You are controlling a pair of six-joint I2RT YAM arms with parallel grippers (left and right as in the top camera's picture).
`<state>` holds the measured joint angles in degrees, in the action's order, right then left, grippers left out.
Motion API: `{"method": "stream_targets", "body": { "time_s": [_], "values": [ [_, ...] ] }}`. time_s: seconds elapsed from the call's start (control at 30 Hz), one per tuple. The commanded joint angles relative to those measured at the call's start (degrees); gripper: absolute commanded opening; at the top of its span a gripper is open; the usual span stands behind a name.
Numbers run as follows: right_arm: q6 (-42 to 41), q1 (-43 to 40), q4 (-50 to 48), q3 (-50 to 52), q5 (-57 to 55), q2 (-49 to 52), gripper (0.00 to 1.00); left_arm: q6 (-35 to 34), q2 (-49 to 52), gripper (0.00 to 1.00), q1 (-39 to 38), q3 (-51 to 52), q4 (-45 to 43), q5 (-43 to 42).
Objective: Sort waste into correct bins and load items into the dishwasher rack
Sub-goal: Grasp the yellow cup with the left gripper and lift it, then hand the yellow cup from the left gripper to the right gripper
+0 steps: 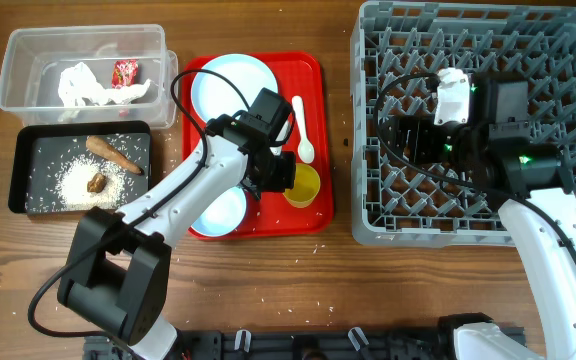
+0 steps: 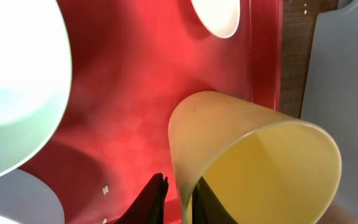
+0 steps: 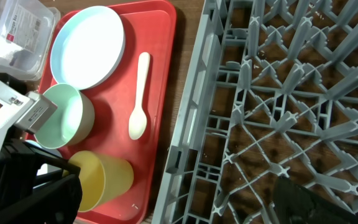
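Note:
Next, my right gripper grabs the yellow cup by its base end [image 1: 305, 200] [image 3: 125, 174], opposite the cup's rim, to load it upside down into the dishwasher rack.
My left gripper [image 1: 286, 178] [image 2: 179, 193] is shut on the rim of the small yellow cup [image 1: 306, 187] [image 2: 253, 143] [image 3: 107, 177], one finger inside and one outside, at the red tray's front right. A pale blue plate [image 1: 230, 85], a white spoon [image 1: 303, 130] [image 3: 140, 99], a mint bowl [image 3: 67, 115] and a pale blue bowl [image 1: 218, 212] lie on that tray. My right gripper [image 1: 403, 140] [image 3: 303, 202] hangs open and empty over the grey dishwasher rack [image 1: 368, 200] [image 3: 191, 93].
The clear tub [image 1: 13, 60] holds the red wrapper [image 1: 125, 72] and crumpled paper [image 1: 88, 85]. The black tray [image 1: 18, 170] holds rice crumbs [image 1: 73, 180], a brown stick [image 1: 116, 153] and a brown lump [image 1: 96, 183]. The red serving tray [image 1: 313, 70] lies between bins and rack.

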<state>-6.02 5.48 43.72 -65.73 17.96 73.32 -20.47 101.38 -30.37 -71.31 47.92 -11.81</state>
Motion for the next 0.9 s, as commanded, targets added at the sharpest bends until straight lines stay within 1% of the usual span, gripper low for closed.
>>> {"method": "stream_targets", "body": {
  "time_s": [0.0,0.1,0.13,0.17,0.23,0.3,0.33,0.4,0.43,0.47,0.53,0.57,0.6,0.7,0.87],
  "values": [
    [-0.2,0.1,0.0,-1.2,-0.3,0.4,1.0,-1.0,0.5,0.15,-1.0,0.1,0.1,0.7],
    [-0.2,0.1,0.0,-1.2,-0.3,0.4,1.0,-1.0,1.7,0.13,-2.0,0.1,-0.3,0.8],
    [-0.1,0.1,0.0,-1.2,-0.3,0.4,1.0,-1.0,2.1,0.07,-2.1,0.1,-0.5,0.8],
    [-0.2,0.1,0.0,-1.2,-0.3,0.4,1.0,-1.0,2.7,0.04,-2.1,0.1,-0.6,0.9],
    [-0.2,0.1,0.0,-1.2,-0.3,0.4,1.0,-1.3,2.8,0.04,-1.9,0.1,-0.9,1.0],
    [-0.9,0.1,-0.2,-1.2,0.4,0.4,1.0,-4.4,2.3,0.04,-0.8,-0.2,-1.1,0.7],
    [-1.9,0.1,-0.4,-1.2,0.8,0.4,1.0,-4.6,1.6,0.04,0.2,-0.5,-1.0,-1.2],
    [-1.9,0.1,-1.2,-1.2,4.7,0.4,1.0,-4.2,-0.5,0.04,3.6,-1.7,-1.0,-8.5],
    [-1.9,0.1,-2.2,-1.2,8.3,0.4,1.0,-3.9,-1.4,0.04,5.4,-2.1,-1.4,-12.3],
    [-1.9,0.1,-3.1,-1.2,11.5,0.4,1.0,-3.8,-3.0,0.04,8.9,-2.7,-2.6,-19.4],
    [-1.9,0.1,-7.1,-1.0,22.1,0.4,1.0,-3.8,-4.6,0.04,14.5,-2.7,-6.7,-33.8],
    [-1.8,0.1,-10.5,-0.4,27.4,0.4,0.99,-3.8,-4.8,0.04,17.9,-2.7,-9.9,-44.3],
    [-1.8,0.1,-13.8,0.3,32.1,0.5,0.99,-3.8,-4.7,0.04,20.3,-2.7,-12.3,-52.3],
    [-1.6,0.1,-21.0,1.8,41.7,2.2,0.99,-3.8,-4.7,0.04,24.2,-2.7,-14.8,-64.2],
    [-1.7,0.3,-34.0,2.2,57.8,9.5,0.99,-3.8,-4.7,0.04,25.6,-2.7,-15.3,-74.3]
  ]
}}
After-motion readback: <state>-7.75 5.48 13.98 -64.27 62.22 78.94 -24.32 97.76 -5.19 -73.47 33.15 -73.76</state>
